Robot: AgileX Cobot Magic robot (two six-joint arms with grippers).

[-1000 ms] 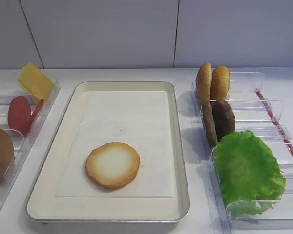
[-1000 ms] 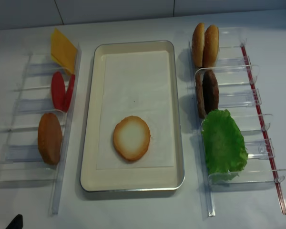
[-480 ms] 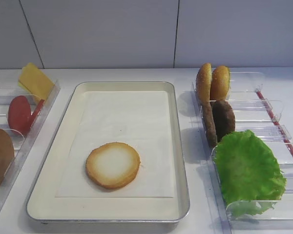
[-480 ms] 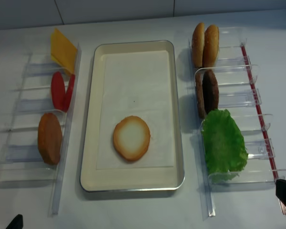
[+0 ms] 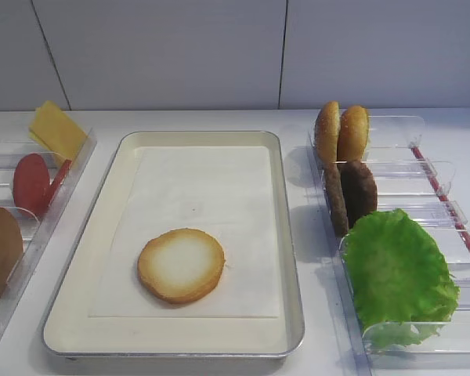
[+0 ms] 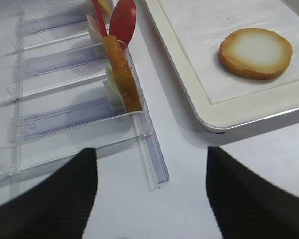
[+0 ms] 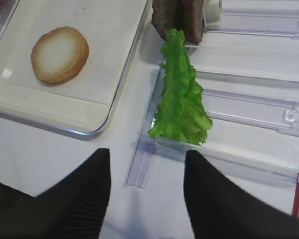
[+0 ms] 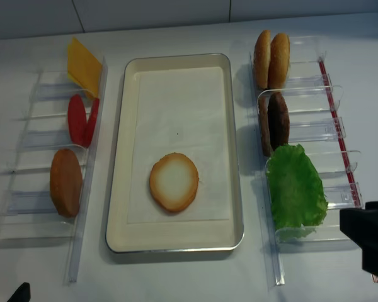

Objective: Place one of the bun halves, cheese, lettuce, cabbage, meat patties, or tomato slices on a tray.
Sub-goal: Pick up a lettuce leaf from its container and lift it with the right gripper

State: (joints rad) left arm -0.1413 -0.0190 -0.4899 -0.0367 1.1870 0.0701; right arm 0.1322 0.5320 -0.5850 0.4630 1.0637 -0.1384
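The lettuce (image 7: pixel 182 104) is standing on edge between the sides of the clear bin. I should next grab the lettuce with my right gripper by its upper edge (image 7: pixel 177 74), where there is room for the fingers.
A pale-faced bun half (image 5: pixel 181 265) lies flat on the cream tray (image 5: pixel 291 313). On the right, the lettuce (image 7: pixel 182 104) stands on edge in a clear bin, with meat patties (image 5: pixel 359 192) and two more bun halves (image 5: pixel 341 133) behind it. My right gripper (image 7: pixel 147 154) hovers open and empty over the table, just short of the lettuce bin's near end. The left rack holds cheese (image 5: pixel 56 131), tomato slices (image 6: pixel 122 20) and a brown bun half (image 6: pixel 122 69). My left gripper (image 6: pixel 150 152) is open and empty near that rack's end.
Clear plastic racks (image 8: pixel 34 157) flank the tray on both sides, and the right one has a red strip (image 8: pixel 340 145) along its outer edge. My right arm's black body (image 8: pixel 368 239) overhangs the right rack's near corner. A white wall stands behind the table.
My right arm has come into the overhead view from the lower right and moved in toward the lettuce bin. Food, tray and left gripper are unchanged.
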